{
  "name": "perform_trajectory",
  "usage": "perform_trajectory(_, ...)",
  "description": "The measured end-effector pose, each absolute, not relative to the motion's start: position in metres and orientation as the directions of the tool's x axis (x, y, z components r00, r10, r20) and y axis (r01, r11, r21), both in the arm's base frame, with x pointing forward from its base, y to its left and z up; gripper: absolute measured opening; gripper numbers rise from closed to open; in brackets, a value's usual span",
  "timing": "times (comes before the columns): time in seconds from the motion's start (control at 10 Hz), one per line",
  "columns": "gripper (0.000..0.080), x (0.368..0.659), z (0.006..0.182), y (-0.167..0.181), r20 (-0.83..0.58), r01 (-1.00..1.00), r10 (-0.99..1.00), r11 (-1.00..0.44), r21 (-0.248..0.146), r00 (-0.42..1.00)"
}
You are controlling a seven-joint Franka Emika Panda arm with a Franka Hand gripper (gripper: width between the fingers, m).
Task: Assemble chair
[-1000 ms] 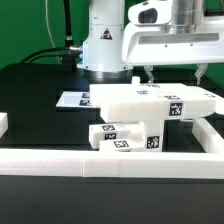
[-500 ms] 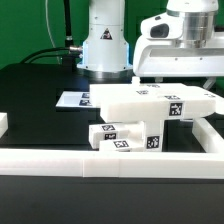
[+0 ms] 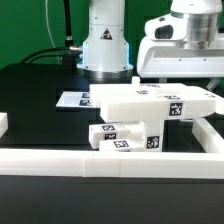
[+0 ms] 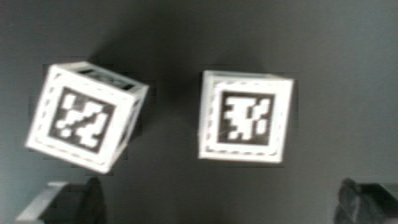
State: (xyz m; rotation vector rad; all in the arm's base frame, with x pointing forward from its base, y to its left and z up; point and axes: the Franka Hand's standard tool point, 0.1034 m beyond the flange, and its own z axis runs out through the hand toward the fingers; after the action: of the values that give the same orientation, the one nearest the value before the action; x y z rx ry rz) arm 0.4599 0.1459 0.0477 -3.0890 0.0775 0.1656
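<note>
I will grab the squarer (image 4: 246,115) tagged block next, with my gripper on its long sides. Then I can build the block onto the chair panel.
In the exterior view a large flat white chair panel (image 3: 150,103) with black-and-white tags lies at the centre. Smaller tagged blocks (image 3: 125,138) lie in front of it and partly under it. My gripper (image 3: 175,78) hangs behind the panel at the exterior view's right, its fingertips mostly hidden by the panel. The wrist view looks straight down on two small white tagged blocks, one tilted (image 4: 86,118) and one squarer (image 4: 246,115), side by side on the dark table. My gripper (image 4: 217,205) is open, with its dark fingertips (image 4: 71,203) wide apart and nothing between them.
The marker board (image 3: 72,100) lies flat on the black table at the exterior view's left of the panel. A long white border rail (image 3: 100,165) runs along the front, with a side rail (image 3: 210,135) at the right. The robot base (image 3: 103,45) stands behind.
The gripper has shifted towards the exterior view's right and dropped a little lower behind the panel. The chair parts have not moved.
</note>
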Motion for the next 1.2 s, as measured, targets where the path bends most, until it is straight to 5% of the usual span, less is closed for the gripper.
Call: perform_trajectory(1.2,0.0649,0.454,0.015,0.153,-0.137,-0.043,-0.039,-0.999,-0.031,0.99)
